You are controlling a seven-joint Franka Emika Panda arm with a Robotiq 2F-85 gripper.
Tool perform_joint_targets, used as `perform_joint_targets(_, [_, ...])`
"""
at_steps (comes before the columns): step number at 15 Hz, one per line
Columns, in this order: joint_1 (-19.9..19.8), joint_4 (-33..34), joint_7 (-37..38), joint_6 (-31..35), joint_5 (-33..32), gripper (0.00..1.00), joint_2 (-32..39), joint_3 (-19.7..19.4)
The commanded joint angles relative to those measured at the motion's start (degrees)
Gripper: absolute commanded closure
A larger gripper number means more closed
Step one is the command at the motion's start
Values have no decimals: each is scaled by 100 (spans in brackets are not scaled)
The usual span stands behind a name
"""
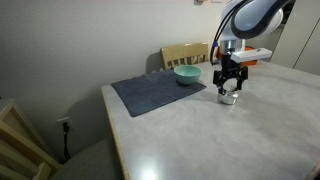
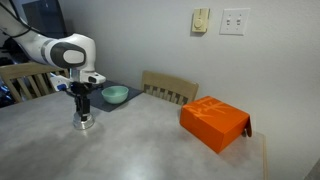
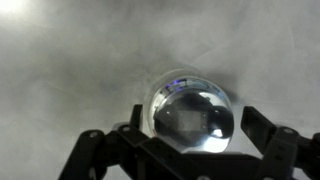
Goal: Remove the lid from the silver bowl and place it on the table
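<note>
My open fingers have the lid (image 1: 229,92) (image 3: 192,116) centered between them, one on each side of it, so it is now time to close. Closing now would catch the lid.
The small silver bowl (image 1: 229,99) stands on the pale table (image 1: 200,140), just off the placemat's corner; it also shows in an exterior view (image 2: 84,125). In the wrist view the shiny round lid (image 3: 190,118) sits on it, with the bowl's rim (image 3: 176,77) showing at the top edge. My gripper (image 1: 230,88) hangs straight above it, pointing down. Its fingers (image 3: 192,135) are open and stand on either side of the lid, with a gap on the right side. I cannot tell whether the left finger touches the lid.
A teal bowl (image 1: 187,75) sits on a dark grey-blue placemat (image 1: 155,93) behind the silver bowl. An orange box (image 2: 213,122) lies near the table's far edge. Wooden chairs (image 2: 170,88) stand at the table's sides.
</note>
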Motion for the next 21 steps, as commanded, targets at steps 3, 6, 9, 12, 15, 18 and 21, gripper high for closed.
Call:
perform_joint_targets(3, [116,-182,124,258,-47,41,-43,-86])
perform_joint_targets(6, [129,-188,156,266,-78,56,-127,-96])
perform_joint_targets(9, [170,-215,211,308,-129,56,-137,-117])
perform_joint_targets(12, [242,-287,319,368,-239,56,-229,-133])
perform_joint_targets(15, [332,-472,434,594,-371,56,-403,-133])
perform_joint_targets(18, [362,-728,461,872,-368,56,-629,-92])
perform_joint_targets(21, [393,-983,486,1116,-385,56,-899,-100])
